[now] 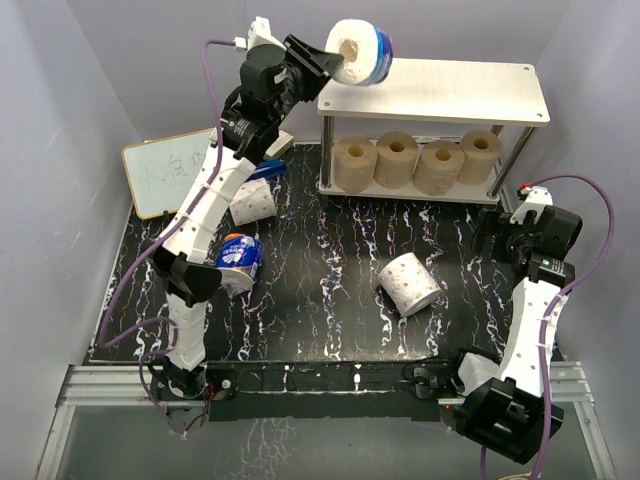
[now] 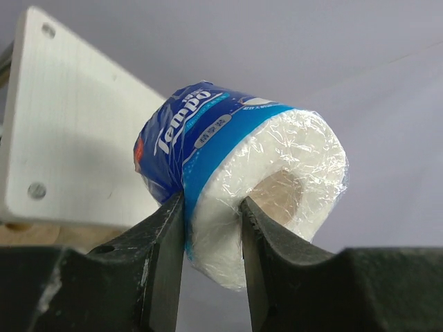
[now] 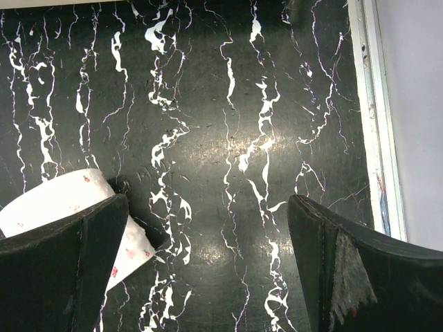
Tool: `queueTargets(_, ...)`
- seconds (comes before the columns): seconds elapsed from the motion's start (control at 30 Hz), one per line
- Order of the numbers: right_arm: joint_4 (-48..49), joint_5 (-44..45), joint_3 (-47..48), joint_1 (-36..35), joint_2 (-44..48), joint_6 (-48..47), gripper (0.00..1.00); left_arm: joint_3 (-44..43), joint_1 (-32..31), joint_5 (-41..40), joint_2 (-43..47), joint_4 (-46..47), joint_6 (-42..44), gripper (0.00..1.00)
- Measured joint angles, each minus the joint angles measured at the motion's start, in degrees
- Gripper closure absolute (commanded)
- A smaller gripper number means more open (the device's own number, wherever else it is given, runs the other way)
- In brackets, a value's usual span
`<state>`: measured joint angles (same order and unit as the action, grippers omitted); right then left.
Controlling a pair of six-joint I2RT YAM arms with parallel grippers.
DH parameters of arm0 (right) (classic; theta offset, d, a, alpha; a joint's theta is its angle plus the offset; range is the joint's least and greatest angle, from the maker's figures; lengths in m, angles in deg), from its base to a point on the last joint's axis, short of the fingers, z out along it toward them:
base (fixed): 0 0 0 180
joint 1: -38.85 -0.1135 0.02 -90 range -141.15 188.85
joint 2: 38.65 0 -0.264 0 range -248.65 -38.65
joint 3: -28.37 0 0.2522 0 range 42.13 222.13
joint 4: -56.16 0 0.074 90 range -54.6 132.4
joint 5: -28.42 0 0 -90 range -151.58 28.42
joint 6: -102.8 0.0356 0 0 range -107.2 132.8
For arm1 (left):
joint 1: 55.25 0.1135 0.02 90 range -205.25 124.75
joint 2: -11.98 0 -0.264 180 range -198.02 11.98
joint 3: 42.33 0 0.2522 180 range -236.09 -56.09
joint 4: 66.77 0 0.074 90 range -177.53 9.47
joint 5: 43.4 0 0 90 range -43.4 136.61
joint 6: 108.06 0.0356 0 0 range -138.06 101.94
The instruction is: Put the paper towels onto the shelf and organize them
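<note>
My left gripper should keep holding the roll for now and move it about 8 cm to the right and about 4 cm down, over the shelf's top board, before letting go. The roll hangs tilted in the air at the board's end and would tumble off if released now.
My left gripper (image 1: 335, 55) is shut on a blue-wrapped paper towel roll (image 1: 362, 52) and holds it in the air at the left end of the shelf's top board (image 1: 450, 85). In the left wrist view one of its fingers (image 2: 163, 242) presses the roll's outer wall (image 2: 208, 131) and the other sits in the core; the shelf board, on the left in that view, is to the gripper's right as seen from behind the arm. Four tan rolls (image 1: 396, 158) stand in a row on the lower board. A white patterned roll (image 1: 410, 283) lies on the table. My right gripper (image 1: 497, 240) is open and empty (image 3: 208, 207), with that white roll (image 3: 55, 200) by its left finger.
A second blue-wrapped roll (image 1: 240, 255) and another white roll (image 1: 252, 203) lie on the black marbled table (image 1: 330, 250) beside the left arm. A small whiteboard (image 1: 165, 170) leans at the back left. The table's white right edge (image 3: 374, 138) is near my right gripper.
</note>
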<state>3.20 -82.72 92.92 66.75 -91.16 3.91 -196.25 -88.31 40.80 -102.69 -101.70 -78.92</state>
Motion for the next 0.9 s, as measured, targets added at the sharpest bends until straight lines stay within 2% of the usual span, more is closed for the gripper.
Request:
queueTargets(0.17,0.0,0.0,0.0,0.0,0.0,0.0,0.02,-2.9,-0.1,-3.8,-2.4,8.8,3.1,1.0)
queueTargets(0.33,0.0,0.0,0.0,0.0,0.0,0.0,0.02,-3.1,-0.8,-5.5,-4.6,12.4,4.3,1.0)
queueTargets(0.63,0.0,-0.3,0.0,0.0,0.0,0.0,0.02,-3.1,-4.1,-5.7,-10.6,14.3,5.2,1.0)
queueTargets(0.9,0.0,-0.5,0.0,0.0,0.0,0.0,0.02,-3.1,-5.4,-5.6,-11.0,14.4,6.1,1.0)
